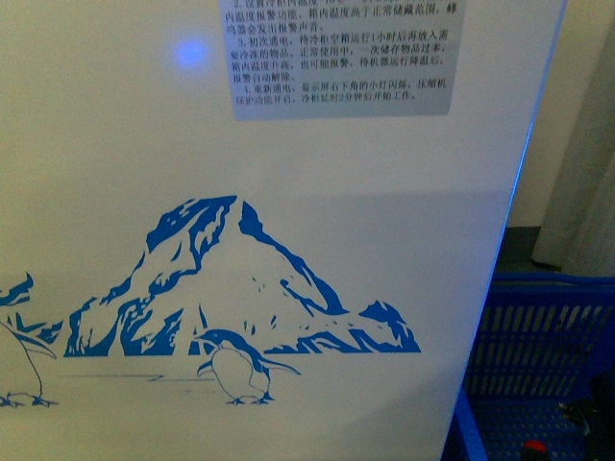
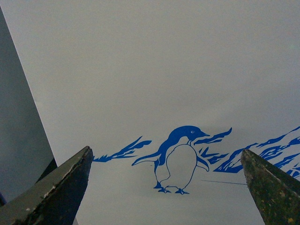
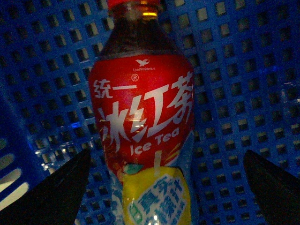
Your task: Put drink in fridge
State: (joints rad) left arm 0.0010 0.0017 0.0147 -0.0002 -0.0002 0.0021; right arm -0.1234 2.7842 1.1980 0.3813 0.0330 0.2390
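Note:
The bottle should go in the fridge. I need to grab it by its red-labelled body with my right gripper next.
The fridge fills the front view: its white side wall with a blue mountain-and-penguin graphic and a grey instruction sticker. In the right wrist view the drink, a bottle with a red cap and a red label with white characters, lies in a blue plastic basket. My right gripper is open, its fingers on either side of the bottle's lower part, apart from it. My left gripper is open and empty, facing the fridge wall and its penguin graphic.
The blue shopping basket stands to the right of the fridge, low in the front view; a red cap shows inside it. A grey panel borders the fridge wall in the left wrist view.

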